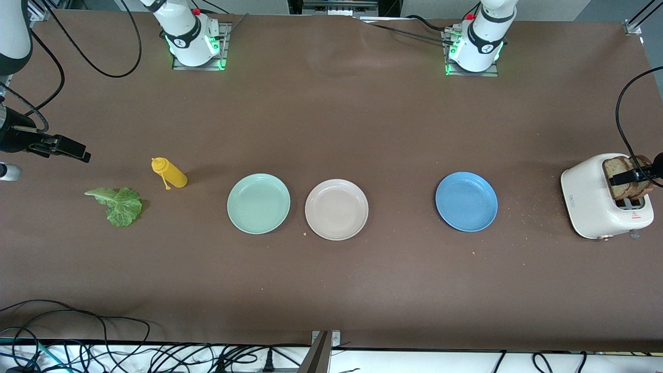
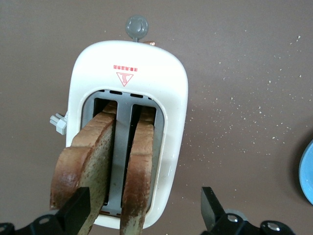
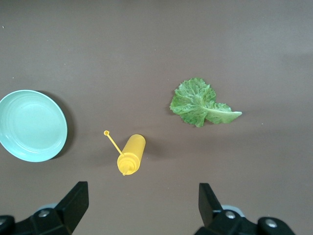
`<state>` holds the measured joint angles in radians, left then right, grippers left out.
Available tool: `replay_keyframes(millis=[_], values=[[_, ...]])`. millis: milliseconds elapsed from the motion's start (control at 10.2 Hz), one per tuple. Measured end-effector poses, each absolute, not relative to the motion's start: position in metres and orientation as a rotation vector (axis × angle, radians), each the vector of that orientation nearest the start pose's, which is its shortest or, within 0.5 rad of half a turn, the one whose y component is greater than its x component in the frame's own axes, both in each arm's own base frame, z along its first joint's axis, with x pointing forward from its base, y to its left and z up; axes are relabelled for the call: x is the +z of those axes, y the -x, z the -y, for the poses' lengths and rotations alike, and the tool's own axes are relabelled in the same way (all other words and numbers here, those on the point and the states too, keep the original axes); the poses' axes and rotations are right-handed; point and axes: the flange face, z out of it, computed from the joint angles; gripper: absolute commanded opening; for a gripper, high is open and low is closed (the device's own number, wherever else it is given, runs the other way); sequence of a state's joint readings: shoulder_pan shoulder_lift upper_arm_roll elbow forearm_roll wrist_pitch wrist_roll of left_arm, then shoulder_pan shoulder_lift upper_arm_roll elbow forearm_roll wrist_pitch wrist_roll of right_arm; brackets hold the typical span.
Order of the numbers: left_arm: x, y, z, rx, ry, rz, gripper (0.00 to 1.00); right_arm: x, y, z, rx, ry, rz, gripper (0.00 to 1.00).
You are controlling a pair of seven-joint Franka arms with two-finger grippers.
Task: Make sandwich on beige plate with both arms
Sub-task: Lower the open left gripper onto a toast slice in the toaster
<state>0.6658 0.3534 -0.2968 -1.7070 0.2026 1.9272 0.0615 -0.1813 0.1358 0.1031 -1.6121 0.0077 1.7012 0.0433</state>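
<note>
I should next grab a bread slice by its crust edge poking from the toaster (image 2: 138,174) with my left gripper, to start the sandwich on the beige plate.
Two brown bread slices (image 1: 625,176) stand upright in the slots of a white toaster (image 1: 590,202) at the left arm's end of the table. My left gripper (image 2: 145,211) hangs open just above them; one finger (image 2: 77,208) is over the outer slice (image 2: 85,161), and the other slice (image 2: 142,166) lies between the fingers. In the front view the left gripper (image 1: 634,175) shows at the toaster's top. The beige plate (image 1: 336,209) sits bare mid-table. A green lettuce leaf (image 1: 120,204) (image 3: 198,103) lies toward the right arm's end. My right gripper (image 1: 77,151) (image 3: 142,208) hovers open, holding nothing, over the table near it.
A mint-green plate (image 1: 258,203) (image 3: 29,125) lies beside the beige one, and a blue plate (image 1: 466,201) lies toward the toaster. A yellow squeeze bottle (image 1: 170,173) (image 3: 131,154) lies on its side between the lettuce and the mint plate. Crumbs dot the table near the toaster.
</note>
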Motion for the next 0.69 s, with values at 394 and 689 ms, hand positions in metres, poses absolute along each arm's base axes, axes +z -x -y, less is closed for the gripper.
replay_keyframes(millis=[394,689], values=[[0.3804,-0.5846,-0.2489,0.208,3.071,0.349,1.00,0.5379,-0.5978,0.0495,0.071,3.113,-0.192,1.00],[0.3746,-0.5833,-0.2470,0.214,3.074,0.345,0.85,0.5379,-0.5978,0.0495,0.071,3.113,-0.192,1.00]])
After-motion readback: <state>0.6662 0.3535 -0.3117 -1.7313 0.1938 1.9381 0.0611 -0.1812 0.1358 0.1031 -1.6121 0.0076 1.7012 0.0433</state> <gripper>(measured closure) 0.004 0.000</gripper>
